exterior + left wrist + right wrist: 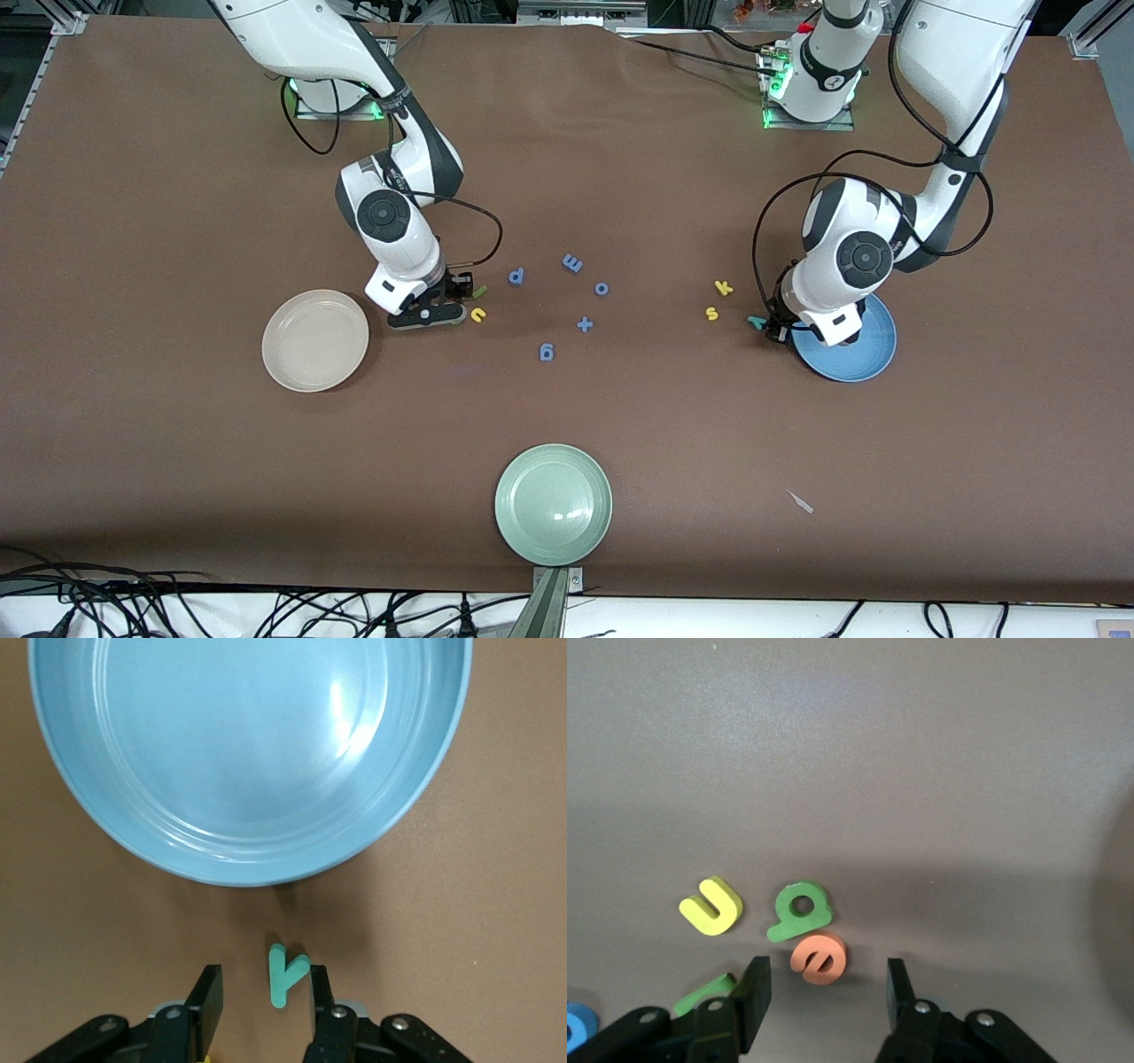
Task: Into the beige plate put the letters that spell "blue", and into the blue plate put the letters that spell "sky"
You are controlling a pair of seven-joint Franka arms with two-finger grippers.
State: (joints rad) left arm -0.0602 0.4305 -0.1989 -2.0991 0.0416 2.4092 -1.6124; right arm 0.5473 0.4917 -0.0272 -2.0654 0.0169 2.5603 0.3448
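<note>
Next, my right gripper grabs the orange "e" by its rounded sides, to help spell "blue" in the beige plate (315, 340).
My right gripper (434, 312) is low over the table beside the beige plate (315, 340), open (827, 992). The orange "e" (819, 957) lies just off its fingertips, with the dark green "b" (798, 908), yellow "u" (711, 904) (478, 315) and light green "l" (704, 992) (479, 290) close by. My left gripper (772, 330) is low at the blue plate's (864, 354) (106, 815) edge, open (262, 992), with the teal "y" (286, 974) (756, 322) lying between its fingers on the table. Yellow "k" (723, 287) and yellow "s" (711, 313) lie beside it.
Blue letters "p" (516, 276), "m" (572, 263), "o" (601, 288), a plus sign (585, 324) and another blue one (547, 353) lie mid-table. A pale green plate (554, 503) sits near the front edge. Both task plates hold nothing.
</note>
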